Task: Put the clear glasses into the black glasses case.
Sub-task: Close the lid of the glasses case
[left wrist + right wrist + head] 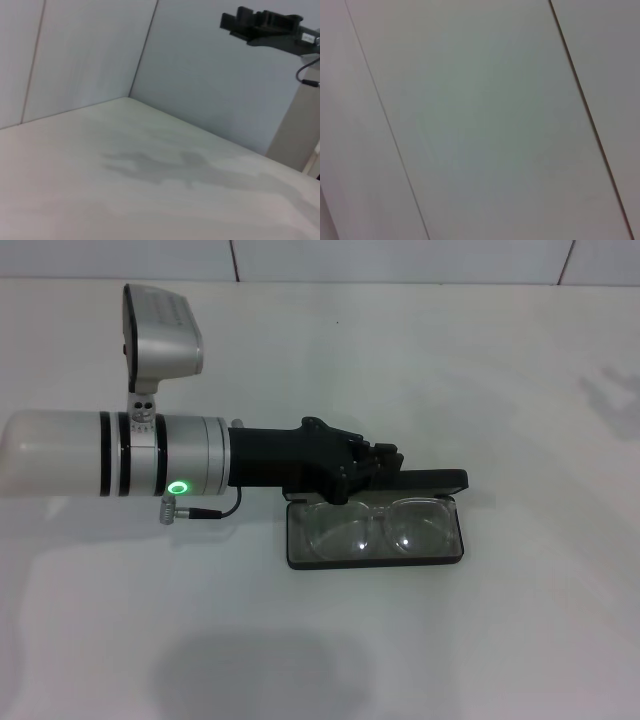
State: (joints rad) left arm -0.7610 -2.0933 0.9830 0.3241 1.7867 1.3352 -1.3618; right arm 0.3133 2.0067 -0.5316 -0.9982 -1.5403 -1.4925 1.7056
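My left gripper is closed at the lid (435, 480) and should stay closed until the lid is pushed down, because the lid is still raised above the tray's rim (385, 563) and the glasses are in view. It's too early to open the gripper: once the lid is shut, it should first rise about 8 cm and move about 12 cm back toward my base.
In the head view the black glasses case (300, 552) lies open on the white table, its lid (445, 481) raised along the far side. The clear glasses (378, 530) rest inside the case's tray, lenses side by side. My left arm reaches in from the left, and its black gripper (385, 466) sits at the lid's far edge, just above the left half of the case. Whether it touches the lid cannot be made out. The left wrist view shows table, wall and my right gripper. The right gripper is out of the head view, and its wrist view shows only wall panels.
The white table (480, 640) spreads wide around the case. White wall panels stand behind the table (400, 260). My black right gripper shows far off in the left wrist view.
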